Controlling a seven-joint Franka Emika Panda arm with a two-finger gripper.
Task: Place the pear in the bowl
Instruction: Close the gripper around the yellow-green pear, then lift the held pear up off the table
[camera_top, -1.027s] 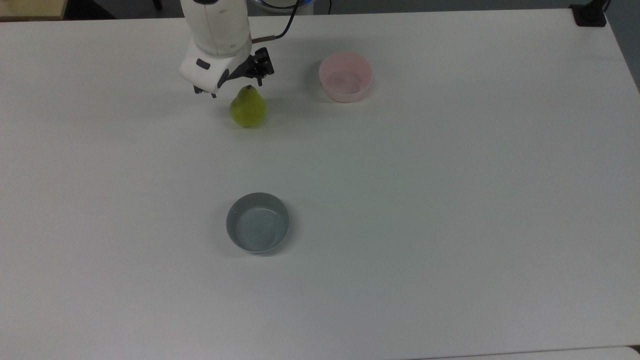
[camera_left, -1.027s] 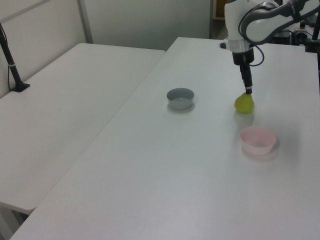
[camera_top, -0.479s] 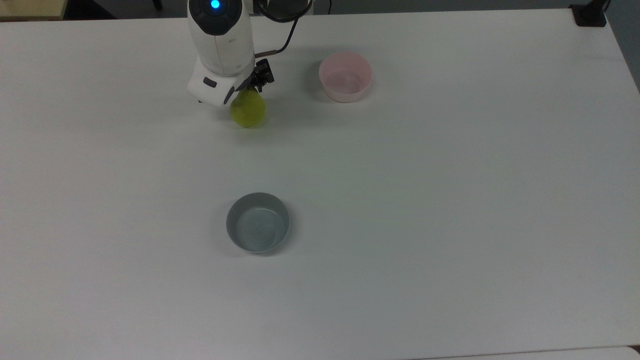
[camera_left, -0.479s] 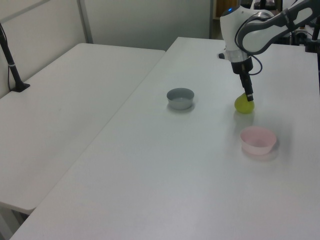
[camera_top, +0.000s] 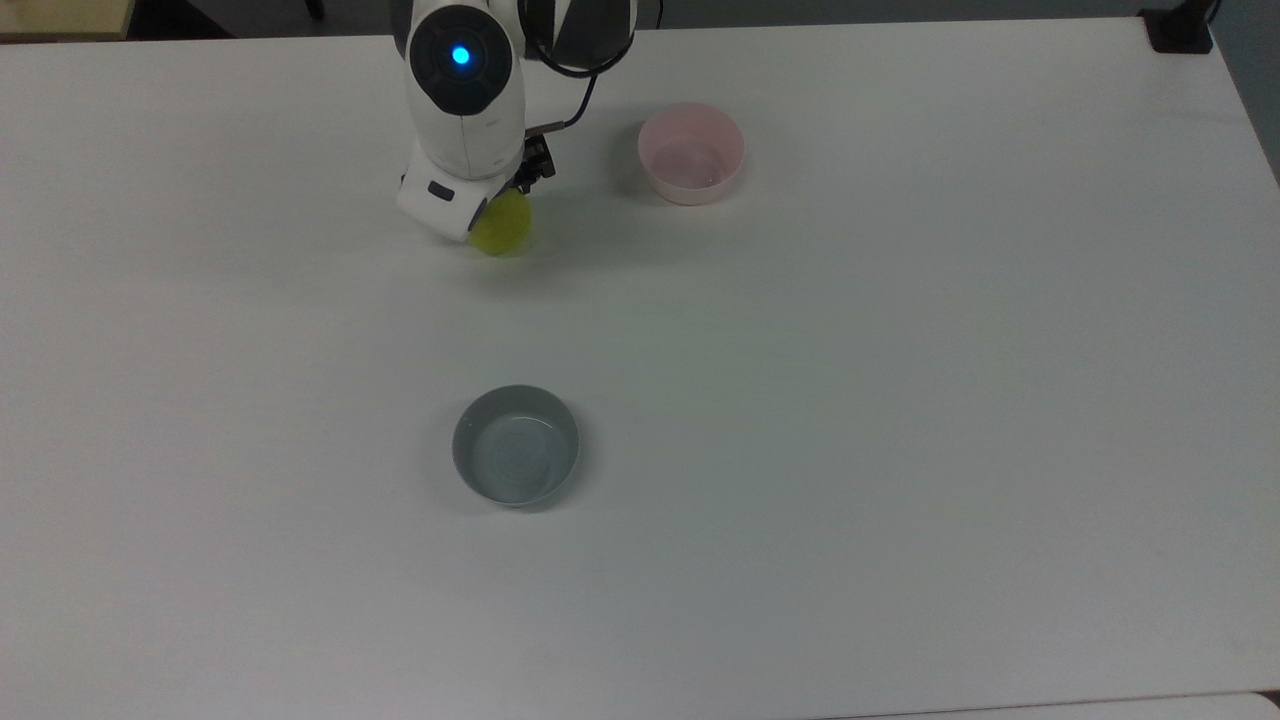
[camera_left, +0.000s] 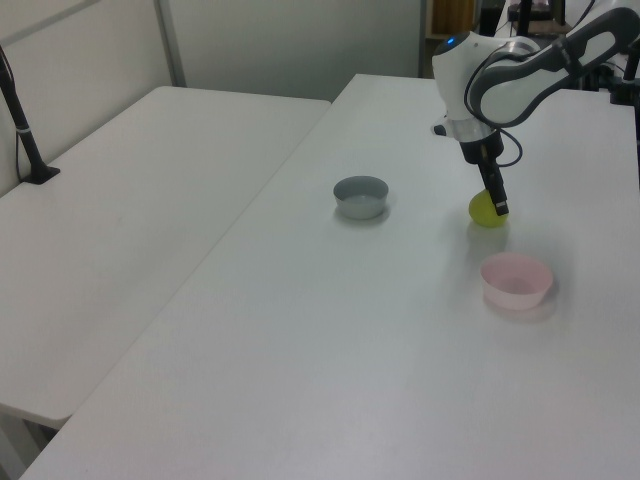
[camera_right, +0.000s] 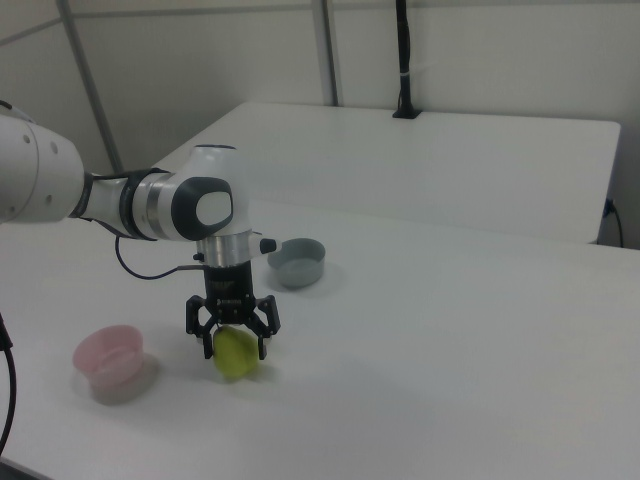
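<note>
The robot needs to place the yellow-green pear in the pale pink bowl (camera_left: 516, 290), so the gripper should first grab the pear by its upper part (camera_left: 484, 199).
The yellow-green pear (camera_top: 507, 229) (camera_left: 484, 211) (camera_right: 237, 356) stands on the white table, partly covered by the arm's hand in the top view. My gripper (camera_right: 235, 343) (camera_left: 498, 206) is down over it, open, with one finger on each side of the pear's upper part in the right view. I cannot tell whether the fingers touch the fruit. The pale pink bowl (camera_top: 691, 187) (camera_left: 516, 290) (camera_right: 110, 368) sits to the top view's right of the pear, a short gap away, with nothing in it.
A grey-blue bowl (camera_top: 516, 445) (camera_left: 360, 196) (camera_right: 296, 262) stands nearer the middle of the table (camera_top: 900, 400), well apart from the pear. A second white table (camera_left: 130, 230) adjoins at the left view's left. A black post (camera_left: 22, 130) rises from it.
The gripper has come almost straight down from just above the pear's stem until its fingers flank the pear. The pear and both bowls have stayed put.
</note>
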